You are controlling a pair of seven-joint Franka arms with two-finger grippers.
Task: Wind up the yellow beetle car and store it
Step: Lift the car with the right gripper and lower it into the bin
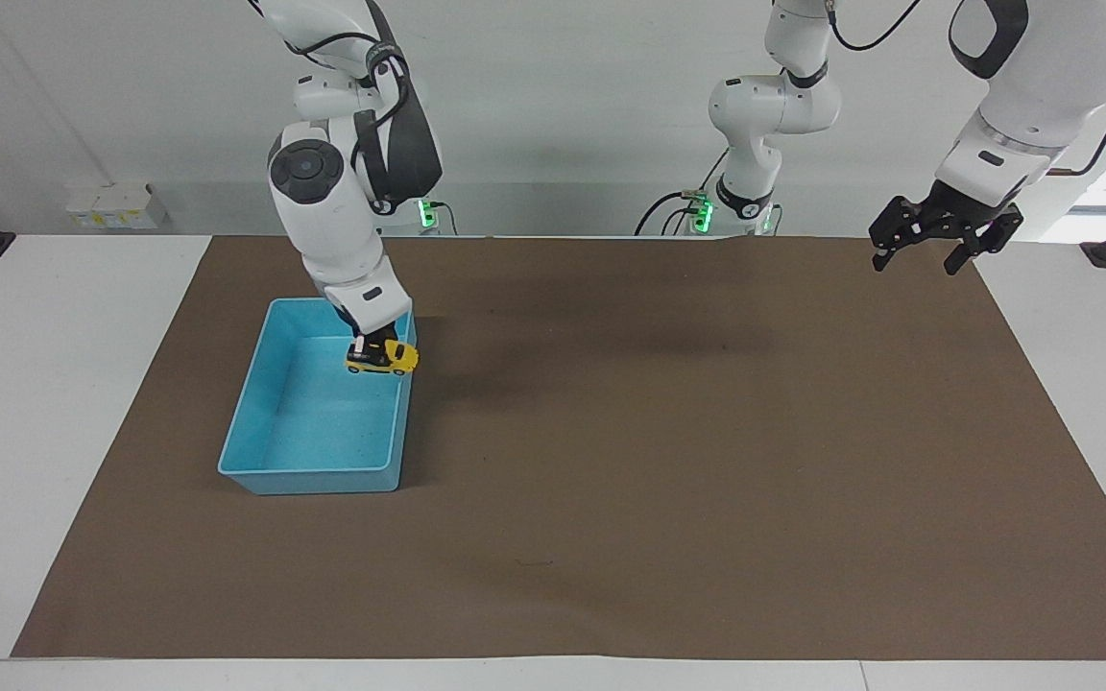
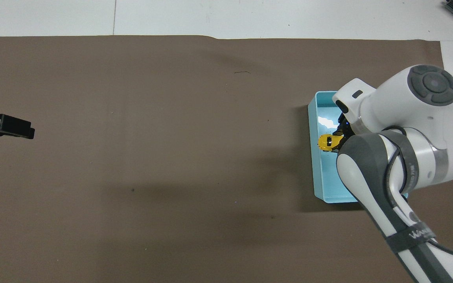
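Note:
My right gripper holds the yellow beetle car point(image 2: 327, 142) high over the blue bin's left side point(image 2: 313, 142) in the overhead view. It should keep holding the car until the car is lower.
The yellow beetle car point(image 1: 382, 357) hangs in my right gripper point(image 1: 372, 344), which is shut on it from above. The car is in the air over the blue bin point(image 1: 308, 476), just inside the bin wall that faces the middle of the table. In the overhead view the car point(image 2: 327, 142) shows over the bin's floor beside its rim point(image 2: 312, 157), with the right gripper point(image 2: 339, 137) partly hidden under the arm. My left gripper point(image 1: 916, 263) waits open and empty above the mat's edge at the left arm's end; its tip shows in the overhead view point(image 2: 14, 129).
A brown mat point(image 1: 659, 432) covers most of the white table. The bin holds nothing else that I can see. Small white boxes point(image 1: 111, 206) sit at the table's edge near the robots at the right arm's end.

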